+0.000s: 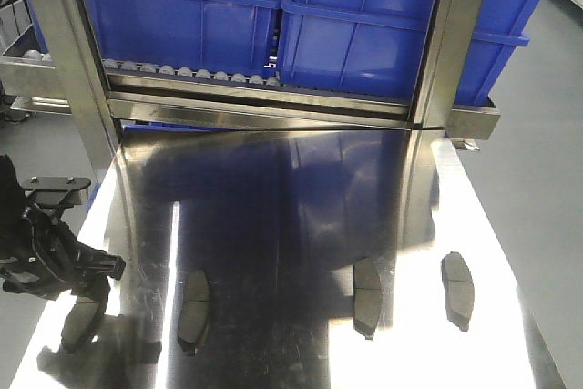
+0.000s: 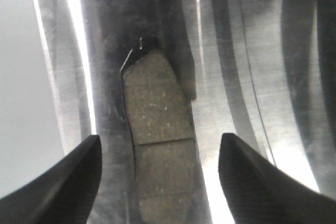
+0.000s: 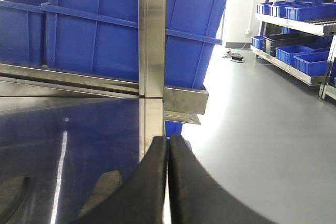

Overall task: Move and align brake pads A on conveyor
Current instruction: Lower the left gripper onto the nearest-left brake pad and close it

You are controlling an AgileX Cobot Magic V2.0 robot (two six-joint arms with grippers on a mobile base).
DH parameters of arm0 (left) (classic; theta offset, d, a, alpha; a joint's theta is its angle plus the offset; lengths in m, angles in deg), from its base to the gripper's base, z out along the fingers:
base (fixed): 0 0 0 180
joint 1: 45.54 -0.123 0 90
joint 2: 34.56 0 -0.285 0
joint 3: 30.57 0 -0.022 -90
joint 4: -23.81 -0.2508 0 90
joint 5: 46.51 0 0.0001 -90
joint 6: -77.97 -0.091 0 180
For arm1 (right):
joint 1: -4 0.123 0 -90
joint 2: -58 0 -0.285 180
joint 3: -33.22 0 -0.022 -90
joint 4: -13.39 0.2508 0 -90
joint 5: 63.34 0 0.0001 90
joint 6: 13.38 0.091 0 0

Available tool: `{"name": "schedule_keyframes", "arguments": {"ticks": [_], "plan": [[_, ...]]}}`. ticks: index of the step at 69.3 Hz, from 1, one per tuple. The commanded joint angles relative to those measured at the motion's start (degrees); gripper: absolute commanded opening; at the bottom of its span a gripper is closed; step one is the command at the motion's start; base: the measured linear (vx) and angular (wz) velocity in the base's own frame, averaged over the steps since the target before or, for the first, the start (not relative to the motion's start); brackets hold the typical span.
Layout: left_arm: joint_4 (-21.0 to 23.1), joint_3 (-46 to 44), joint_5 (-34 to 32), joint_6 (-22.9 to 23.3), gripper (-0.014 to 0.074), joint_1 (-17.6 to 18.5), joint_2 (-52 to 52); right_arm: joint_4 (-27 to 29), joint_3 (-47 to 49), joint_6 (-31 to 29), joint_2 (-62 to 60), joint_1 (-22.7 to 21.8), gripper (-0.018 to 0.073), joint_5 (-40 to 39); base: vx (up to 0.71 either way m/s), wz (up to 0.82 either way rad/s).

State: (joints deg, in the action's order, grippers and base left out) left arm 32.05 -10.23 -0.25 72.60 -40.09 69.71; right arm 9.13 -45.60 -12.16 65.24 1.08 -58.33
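The robot will next pick up the brake pad [image 1: 84, 321] by its long side edges with the left gripper, to align it on the conveyor.
Brake pads A lie on a shiny steel table [image 1: 291, 198]: one at the far left [image 1: 75, 330], another [image 1: 193, 302] beside it, and two on the right [image 1: 367, 293] [image 1: 457, 287]. My left gripper [image 1: 89, 291] hovers over the far-left pad. In the left wrist view it [image 2: 159, 137] is open, with that pad [image 2: 157, 124] lying lengthwise between its fingers and touching neither. My right gripper [image 3: 168, 139] is shut on nothing, near the table's right edge, with two pads [image 3: 107, 184] to its left. The conveyor is out of view.
Blue bins [image 1: 364, 34] sit on a roller rack [image 1: 191, 75] behind the table, between steel uprights [image 1: 68, 52] [image 1: 451, 43]. One upright [image 3: 152, 35] stands straight ahead of my right gripper. Grey floor [image 3: 262, 129] lies beyond the table's right edge.
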Motion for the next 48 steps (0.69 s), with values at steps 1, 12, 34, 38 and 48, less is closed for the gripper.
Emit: {"name": "schedule_keyframes", "arguments": {"ticks": [1, 12, 34, 38, 48], "plan": [[0.52, -1.93, -1.56, 0.46, 0.0471, 0.36, -0.85, -0.41, -0.66, -0.28, -0.84, -0.42, -0.0011, -4.18, 0.0, 0.0], [0.51, -1.98, -1.78, 0.46, 0.0471, 0.36, 0.24, -0.41, -0.66, -0.28, -0.84, -0.42, -0.0011, -4.18, 0.0, 0.0], [0.91, -1.91, -1.05, 0.46, 0.0471, 0.36, 1.99, -0.41, -0.66, -0.28, -0.84, -0.42, -0.0011, -4.12, 0.0, 0.0], [0.91, -1.91, -0.67, 0.4, 0.0471, 0.36, 1.99, -0.41, -0.66, -0.28, -0.84, -0.42, -0.0011, -4.12, 0.0, 0.0], [0.76, -1.91, -0.37, 0.4, 0.047, 0.36, 1.99, -0.41, -0.66, -0.28, -0.84, -0.42, -0.0011, -4.12, 0.0, 0.0]]}}
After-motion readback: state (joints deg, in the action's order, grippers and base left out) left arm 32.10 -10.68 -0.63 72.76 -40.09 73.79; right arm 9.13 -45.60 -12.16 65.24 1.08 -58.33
